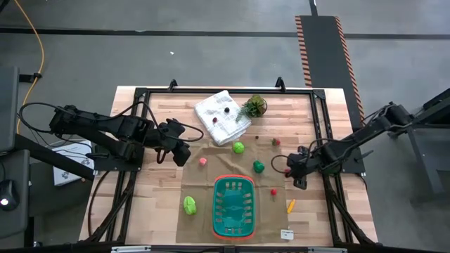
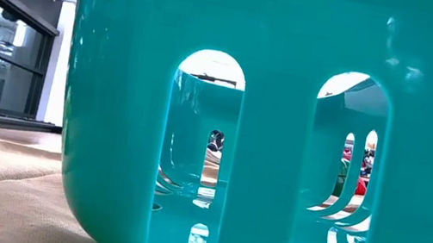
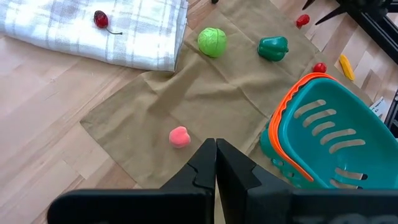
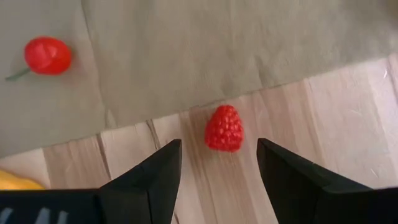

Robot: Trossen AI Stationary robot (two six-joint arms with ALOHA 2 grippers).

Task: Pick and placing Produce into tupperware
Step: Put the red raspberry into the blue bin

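My right gripper next grabs the raspberry's bumpy sides to place it in the tupperware (image 1: 233,206).
The green tupperware basket (image 1: 233,206) with an orange rim stands on a tan cloth (image 1: 211,176) near the table's front edge. Around it on the cloth lie produce pieces: a round green one (image 1: 238,147), a dark green pepper (image 1: 259,166), a pink piece (image 1: 202,161) and a light green leafy one (image 1: 190,204). A red raspberry (image 4: 224,127) lies on bare wood just off the cloth's right edge. My right gripper (image 4: 217,152) hangs open over it, one finger on either side, apart from it. My left gripper (image 3: 215,155) is shut and empty above the cloth near the pink piece (image 3: 179,136).
A folded white cloth (image 1: 222,117) with a cherry (image 3: 101,19) on it and a small potted plant (image 1: 253,106) sit at the back. A small red fruit (image 4: 47,55) and a yellow-orange piece (image 1: 290,205) lie near the right gripper. A black frame (image 1: 316,112) borders the table.
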